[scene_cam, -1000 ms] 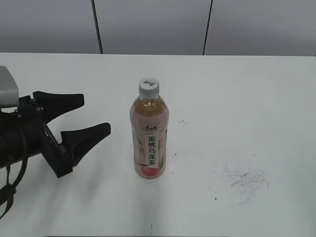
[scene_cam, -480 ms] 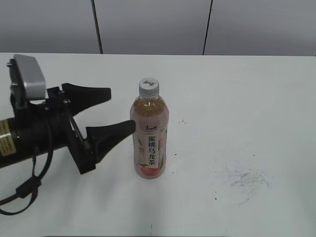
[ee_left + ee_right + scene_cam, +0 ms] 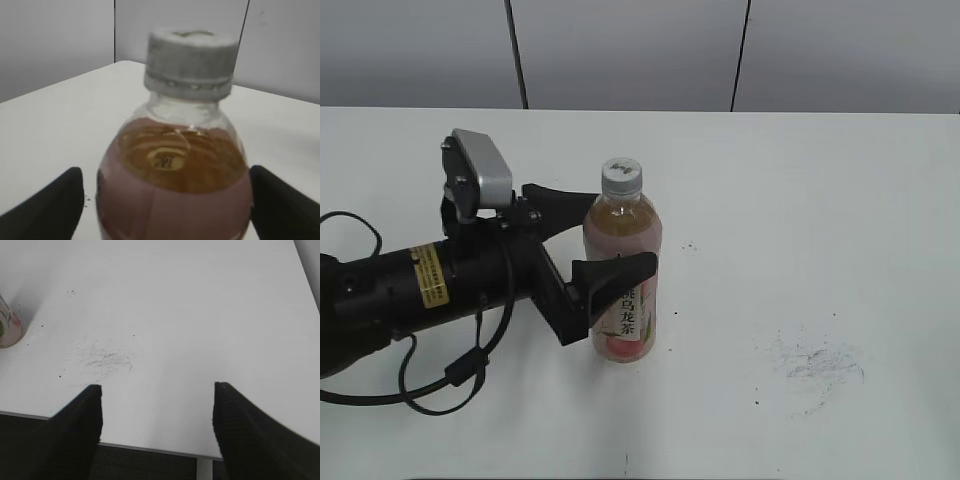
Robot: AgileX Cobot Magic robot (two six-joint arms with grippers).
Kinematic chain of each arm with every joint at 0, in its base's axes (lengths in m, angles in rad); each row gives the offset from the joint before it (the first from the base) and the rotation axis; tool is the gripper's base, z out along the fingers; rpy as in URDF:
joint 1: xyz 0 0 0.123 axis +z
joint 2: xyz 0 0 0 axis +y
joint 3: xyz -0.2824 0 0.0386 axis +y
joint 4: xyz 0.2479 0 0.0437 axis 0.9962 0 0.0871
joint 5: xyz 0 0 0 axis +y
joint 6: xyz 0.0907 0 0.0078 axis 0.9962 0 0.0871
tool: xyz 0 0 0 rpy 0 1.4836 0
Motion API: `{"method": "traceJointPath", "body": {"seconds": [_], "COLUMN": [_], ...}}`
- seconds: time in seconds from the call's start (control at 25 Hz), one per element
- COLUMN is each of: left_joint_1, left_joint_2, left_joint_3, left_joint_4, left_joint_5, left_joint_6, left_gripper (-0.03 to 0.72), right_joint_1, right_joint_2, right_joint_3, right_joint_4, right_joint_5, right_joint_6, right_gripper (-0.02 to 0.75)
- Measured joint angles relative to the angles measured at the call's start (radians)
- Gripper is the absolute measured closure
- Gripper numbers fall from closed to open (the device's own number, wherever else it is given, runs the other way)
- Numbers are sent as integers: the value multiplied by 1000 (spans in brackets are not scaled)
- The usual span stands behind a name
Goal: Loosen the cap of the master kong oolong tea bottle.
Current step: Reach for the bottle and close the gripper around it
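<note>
My left gripper needs to grab the bottle by its body [image 3: 623, 235] [image 3: 174, 195] next. That should keep the bottle steady while I loosen its cap.
The master kong oolong tea bottle [image 3: 638, 235] stands upright on the white table [image 3: 820, 200], with amber tea and a pink-and-white label. Its white-grey ribbed cap [image 3: 621, 176] sits on top. My left gripper [image 3: 620, 232] is open, with one black finger on each side of the bottle's upper body, below the cap. In the left wrist view the bottle [image 3: 172, 200] fills the space between the fingers of the left gripper [image 3: 165, 187], with the cap [image 3: 190, 60] above. My right gripper [image 3: 157, 389] is open and empty over the table's front edge; the bottle's base [image 3: 7, 330] shows at that view's left edge.
Dark scuff marks [image 3: 815, 362] lie on the table to the right of the bottle and also show in the right wrist view [image 3: 107, 359]. A grey panelled wall [image 3: 640, 50] stands behind the table. The left arm's cable [image 3: 440, 380] hangs in a loop above the table.
My left arm has moved right from the table's left side until its open fingers straddle the bottle. The bottle has not moved.
</note>
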Motion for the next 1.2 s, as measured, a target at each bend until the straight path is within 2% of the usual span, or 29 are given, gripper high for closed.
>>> {"method": "traceJointPath", "body": {"seconds": [0.28,0.6,0.72,0.88,1.2], "left_joint_1": [-48,-54,-54,-54,-55], "left_joint_2": [56,75,81,85,85], "left_joint_3": [-68,-93,-93,-93,-93], "left_joint_4": [-16,-26,-29,-27,-26], "left_joint_5": [1,1,1,1,1], "left_joint_6": [0,-2,-2,-2,-2], "left_gripper": [99,104,132,244,244], "right_joint_1": [0,0,0,0,0], "right_joint_2": [0,0,0,0,0], "right_joint_3": [0,0,0,0,0], "right_joint_4": [0,0,0,0,0], "right_joint_5": [0,0,0,0,0], "right_joint_6": [0,0,0,0,0], "right_gripper": [216,216,216,216,216]}}
